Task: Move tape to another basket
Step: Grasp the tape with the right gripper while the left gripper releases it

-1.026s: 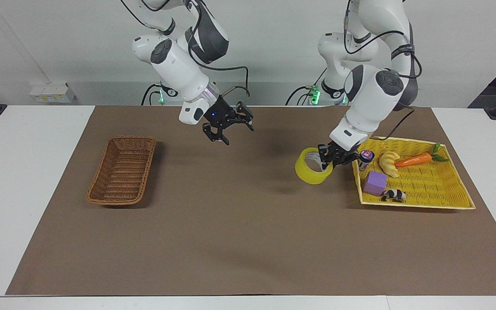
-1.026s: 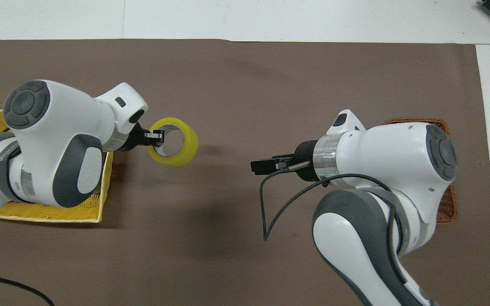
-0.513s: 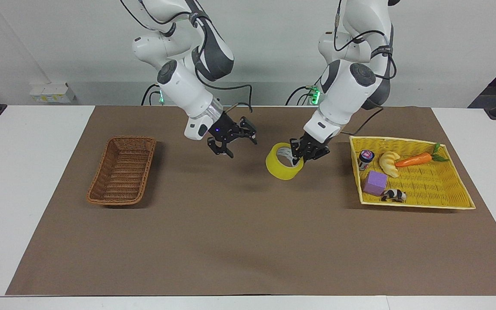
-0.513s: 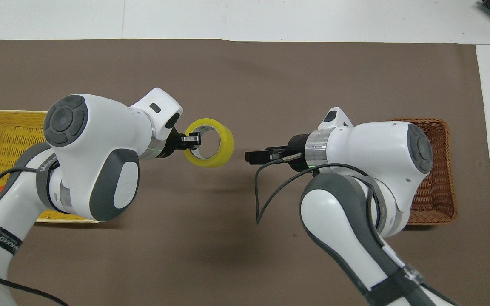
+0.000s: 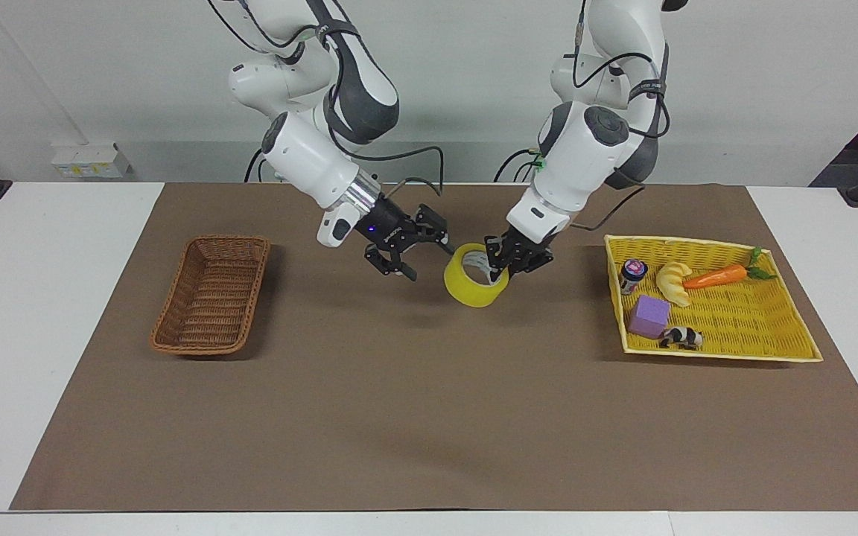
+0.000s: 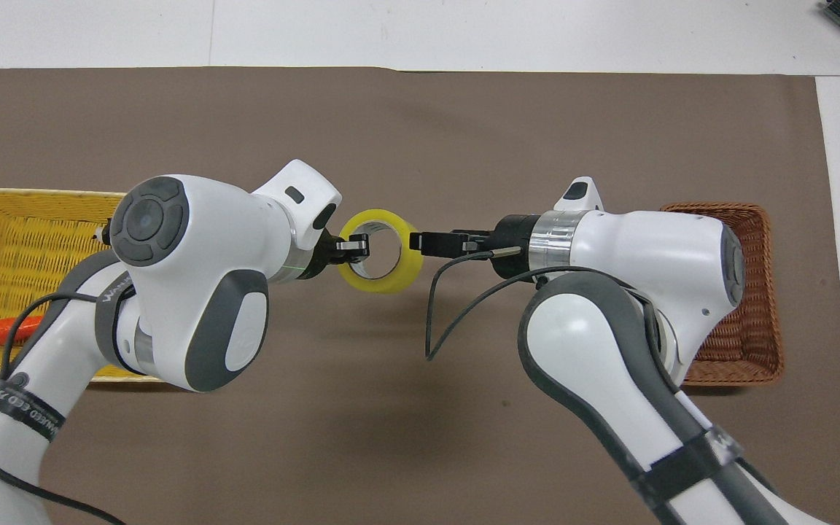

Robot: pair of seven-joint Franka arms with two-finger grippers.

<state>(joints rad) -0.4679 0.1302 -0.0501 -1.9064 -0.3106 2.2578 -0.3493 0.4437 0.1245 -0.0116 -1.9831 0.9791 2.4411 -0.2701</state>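
I will grab the yellow tape roll by its side (image 6: 409,259) with my right gripper next, to move the roll into the brown wicker basket (image 6: 750,324).
The yellow tape roll (image 5: 471,289) hangs above the middle of the brown mat, and it also shows in the overhead view (image 6: 394,275). My left gripper (image 5: 501,266) is shut on the roll's wall, with one finger inside the core; it shows in the overhead view too (image 6: 353,249). My right gripper (image 5: 418,255) is open and sits right beside the roll on the side toward the brown wicker basket (image 5: 209,294); in the overhead view (image 6: 426,243) it points at the roll. I cannot tell if it touches the roll. The basket holds nothing.
A yellow woven tray (image 5: 771,331) at the left arm's end holds a small jar (image 5: 632,274), a croissant toy (image 5: 673,283), a carrot (image 5: 719,276), a purple block (image 5: 649,316) and a cow toy (image 5: 681,338). The mat (image 5: 429,417) covers the table.
My left gripper has carried the tape from beside the yellow tray to the middle of the mat. My right gripper has come down and toward it, now right beside the roll.
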